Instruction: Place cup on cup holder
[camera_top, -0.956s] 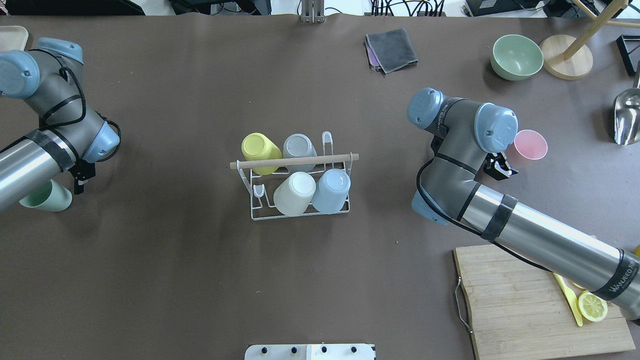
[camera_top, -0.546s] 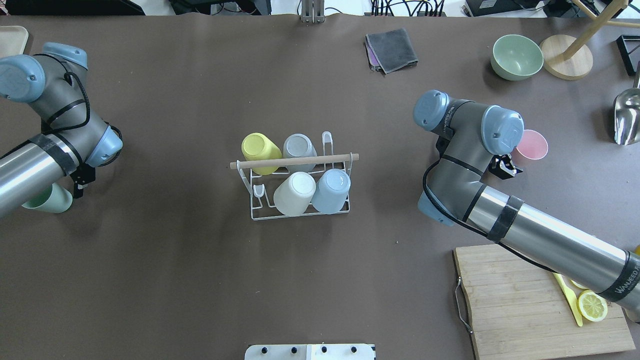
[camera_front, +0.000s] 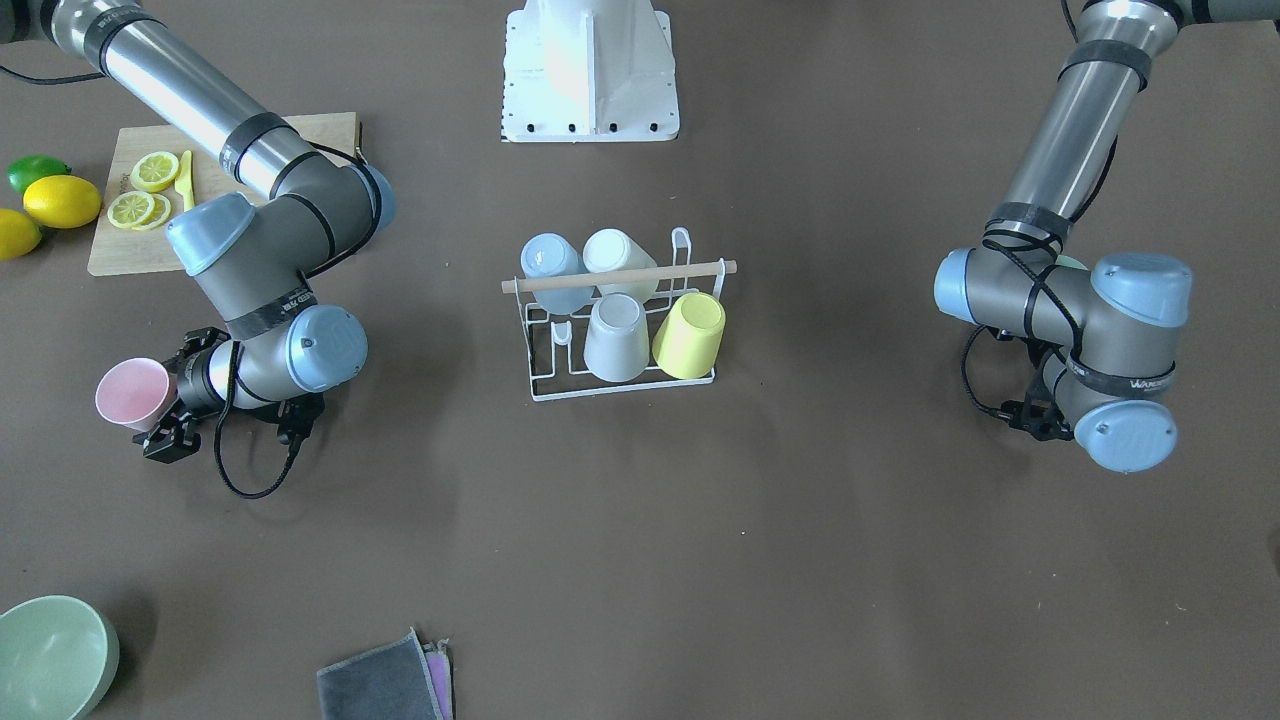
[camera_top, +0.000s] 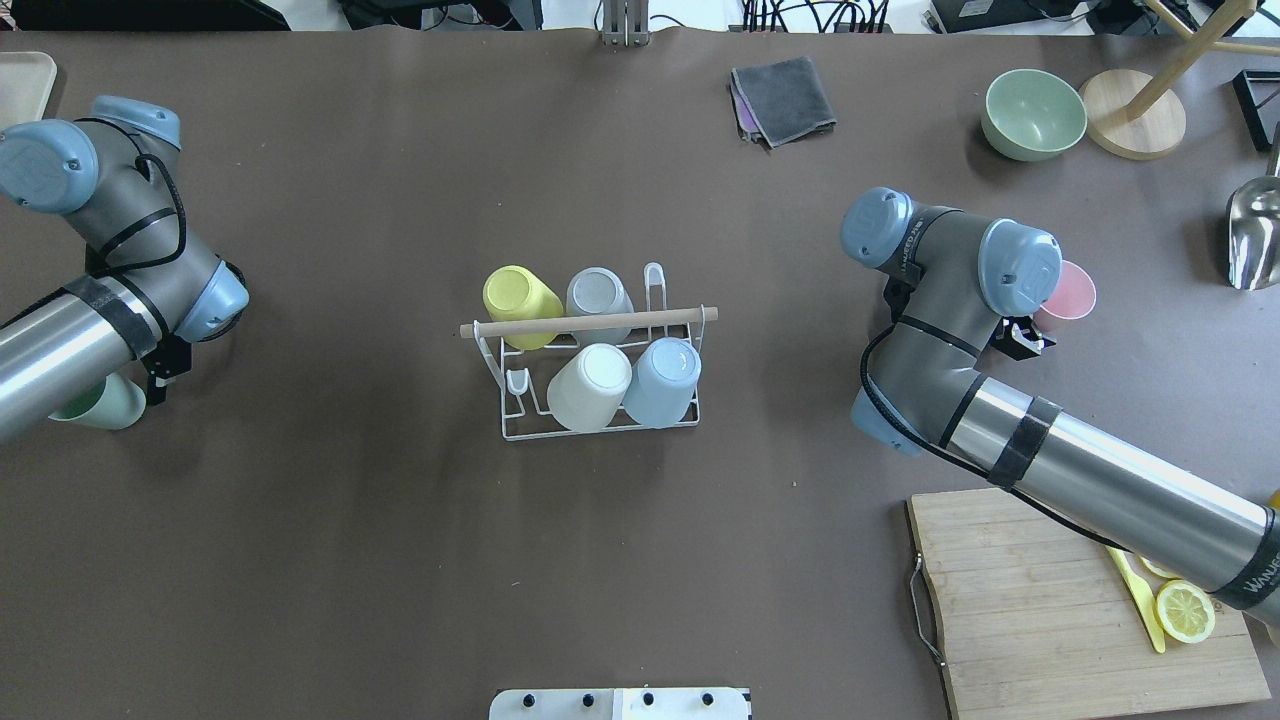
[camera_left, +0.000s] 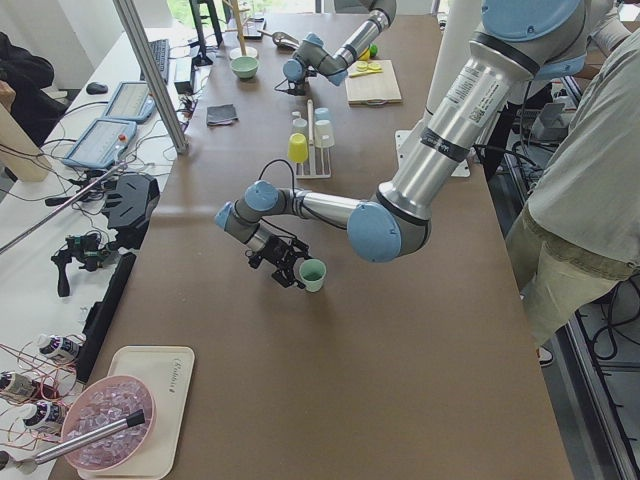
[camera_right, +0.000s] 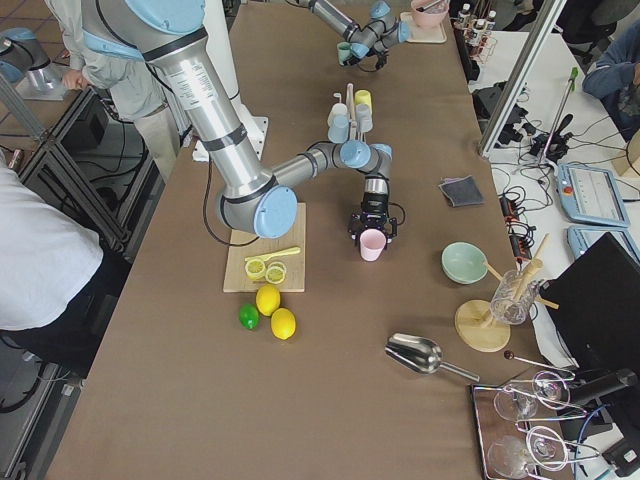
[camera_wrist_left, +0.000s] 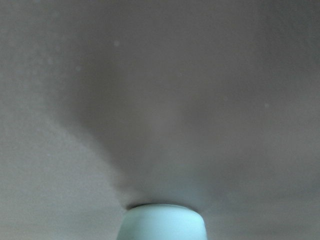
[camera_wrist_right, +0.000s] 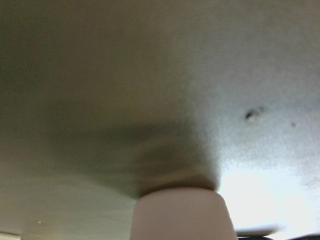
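My right gripper is to grab the pink cup by its body (camera_front: 146, 408) next, so that it can place the cup on the cup holder (camera_front: 618, 378).
The white wire cup holder (camera_top: 590, 322) with a wooden rod stands mid-table and holds yellow, grey, white and blue cups upside down; it also shows in the front view (camera_front: 620, 275). A pink cup (camera_top: 1072, 288) stands upright on the right. My right gripper (camera_front: 160, 397) is open, with a finger on either side of the pink cup (camera_front: 130, 392). A green cup (camera_top: 100, 408) stands at the far left, mostly under my left arm. My left gripper (camera_top: 140, 392) is at it, with one finger beside it and the other hidden; it looks open. Both wrist views show a cup close in front.
A wooden cutting board (camera_top: 1050, 600) with lemon slices and a yellow knife lies front right. A green bowl (camera_top: 1035, 112), a wooden stand (camera_top: 1130, 125), a metal scoop (camera_top: 1255, 235) and a grey cloth (camera_top: 785, 98) lie at the back.
My right gripper has moved right, closer in on the pink cup. My left wrist has shifted slightly toward the green cup. The cups on the holder have not moved.
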